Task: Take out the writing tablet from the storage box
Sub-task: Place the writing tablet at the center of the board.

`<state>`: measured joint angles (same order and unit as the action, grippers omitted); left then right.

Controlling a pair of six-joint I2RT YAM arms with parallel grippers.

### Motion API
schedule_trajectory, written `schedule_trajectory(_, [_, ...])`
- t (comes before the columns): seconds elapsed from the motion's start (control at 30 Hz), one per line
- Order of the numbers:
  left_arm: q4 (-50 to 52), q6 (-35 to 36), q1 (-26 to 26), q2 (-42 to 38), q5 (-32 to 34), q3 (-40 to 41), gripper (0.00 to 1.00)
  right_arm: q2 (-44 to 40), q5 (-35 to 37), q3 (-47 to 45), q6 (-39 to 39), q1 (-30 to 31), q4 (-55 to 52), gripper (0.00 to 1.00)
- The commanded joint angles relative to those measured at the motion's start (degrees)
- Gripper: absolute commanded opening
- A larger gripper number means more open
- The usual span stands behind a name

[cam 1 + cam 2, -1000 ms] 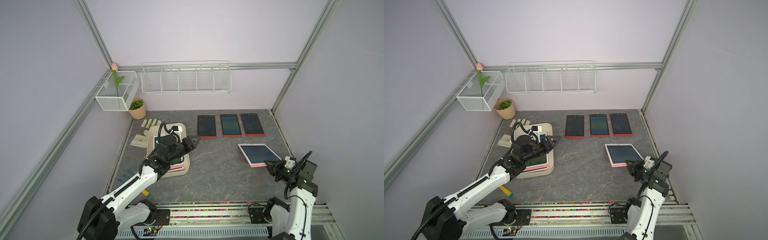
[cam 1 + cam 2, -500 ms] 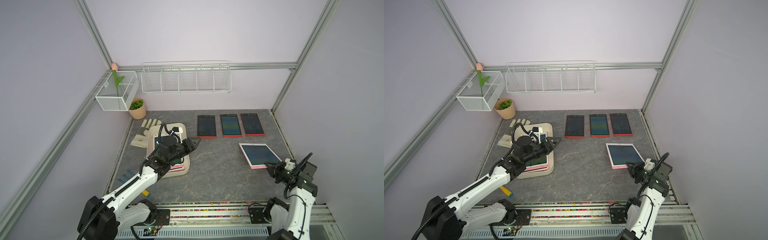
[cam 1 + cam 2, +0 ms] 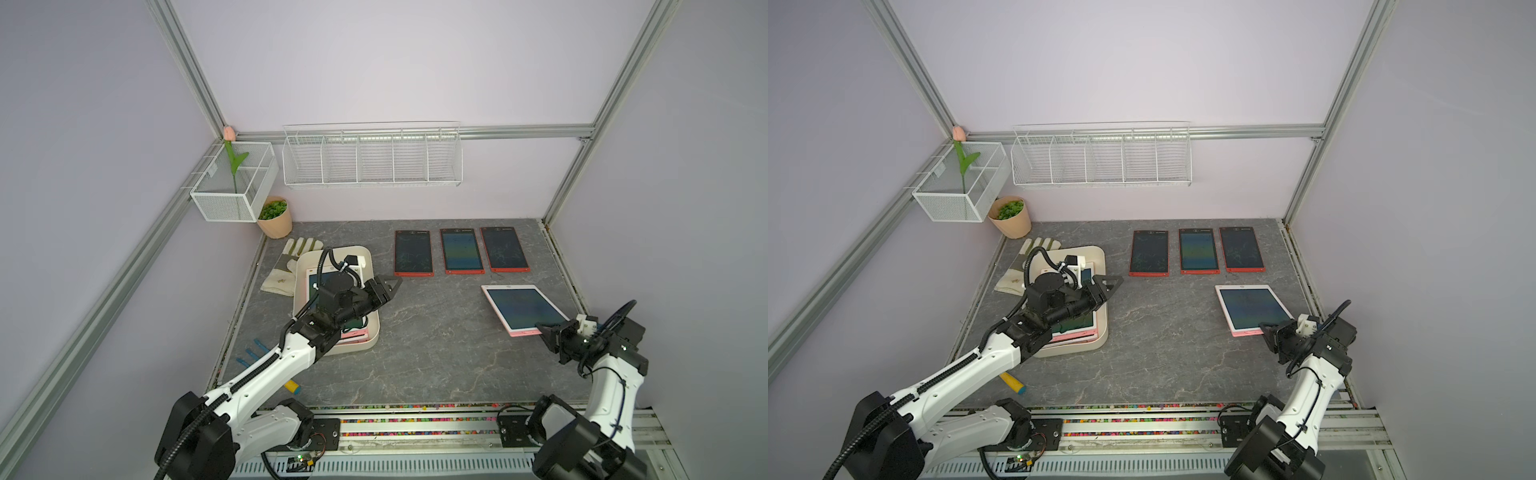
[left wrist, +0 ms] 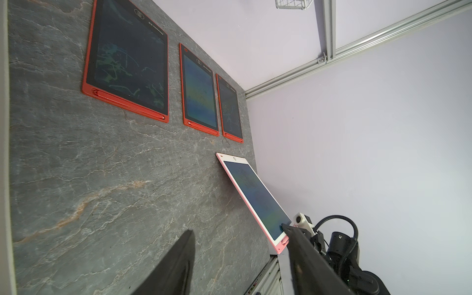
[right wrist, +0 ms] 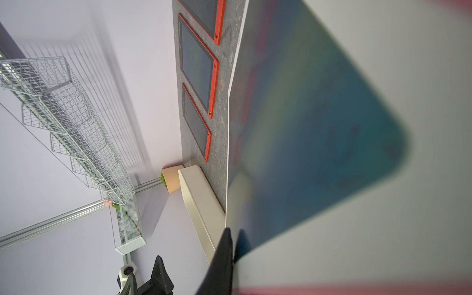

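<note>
The tablet hangs low over empty, flat table and only its near side is raised, so the robot's right gripper needs to let go of it now.
The cream storage box (image 3: 375,330) (image 3: 1105,332) sits at the table's left, with a stack of pink-edged tablets (image 3: 353,336) (image 3: 1073,330) inside, mostly hidden by my left arm. My left gripper (image 3: 385,288) (image 3: 1109,285) (image 4: 237,228) hovers open and empty over the box's right rim. At the right, a white-and-pink writing tablet (image 3: 521,307) (image 3: 1250,307) (image 4: 255,196) (image 5: 306,127) is out on the table. My right gripper (image 3: 545,331) (image 3: 1267,329) (image 5: 231,245) is shut on its near corner. That corner looks slightly raised.
Three red-framed tablets (image 3: 459,251) lie in a row at the back. A work glove (image 3: 286,266) and potted plant (image 3: 274,216) are behind the box. Wire baskets (image 3: 372,156) hang on the walls. A yellow-and-blue tool (image 3: 1013,383) lies under my left arm.
My right gripper and the tablet it holds have drifted slightly to the right. The left arm has stayed still over the box.
</note>
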<state>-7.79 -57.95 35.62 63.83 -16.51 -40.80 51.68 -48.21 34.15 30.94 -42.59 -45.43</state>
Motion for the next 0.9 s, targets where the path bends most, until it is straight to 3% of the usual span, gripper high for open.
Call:
schedule_trajectory(0.0, [-1.0,0.6,-0.4,-0.6,0.0,1.0,0.59,0.2,2.6,-1.4,-2.3,-0.8,-3.3,0.10])
schedule_trajectory(0.33, [-1.8,0.2,-0.5,0.1,-0.2,1.2,0.59,0.6,3.7,-0.9,-3.2,-1.4,-4.6,0.26])
schedule_trajectory(0.87, [-1.1,0.3,-0.7,-0.5,0.0,1.2,0.58,0.9,5.7,-3.8,-5.0,-2.8,-4.6,0.29])
